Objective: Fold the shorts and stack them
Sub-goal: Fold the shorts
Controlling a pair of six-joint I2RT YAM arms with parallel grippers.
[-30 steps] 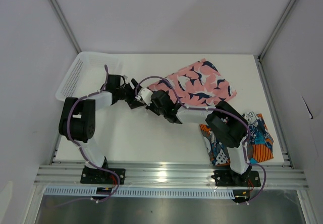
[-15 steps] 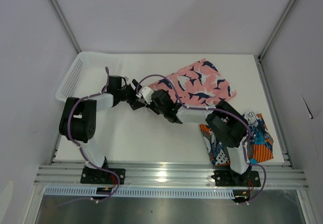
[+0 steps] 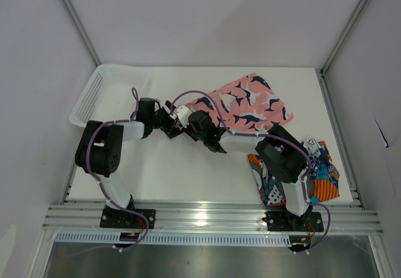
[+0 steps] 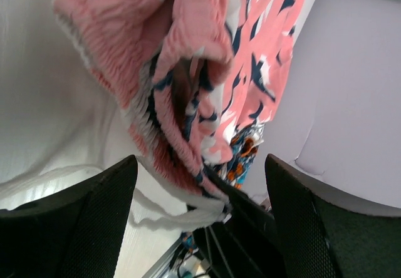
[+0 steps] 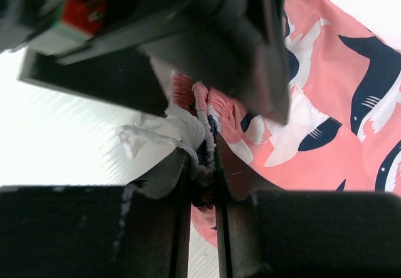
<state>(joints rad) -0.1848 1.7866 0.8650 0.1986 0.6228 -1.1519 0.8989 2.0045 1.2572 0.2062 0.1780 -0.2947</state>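
Next, my left gripper grabs the pink shorts point(image 3: 250, 102) by the gathered waistband edge, leaving my right gripper free to help fold the pink shorts.
The pink shorts point(image 3: 250, 102) with navy-and-white shark shapes lie spread at the back middle of the table. My right gripper point(image 3: 183, 118) is shut on their gathered waistband point(image 5: 203, 131) at the left corner, white drawstring point(image 5: 160, 134) hanging beside it. My left gripper point(image 3: 170, 120) is open right next to it, its fingers point(image 4: 81, 228) either side of the waistband edge point(image 4: 175, 102) without touching. The blue, orange and white print shorts point(image 3: 310, 175) lie folded at the front right, partly under the right arm.
A white mesh basket point(image 3: 103, 90) stands at the back left. Frame posts and grey walls ring the table point(image 3: 188, 171). The two arms meet close together at the table's middle left.
My left gripper has moved right, closing in on the right gripper and the pink waistband. The right gripper and both pairs of shorts have barely moved.
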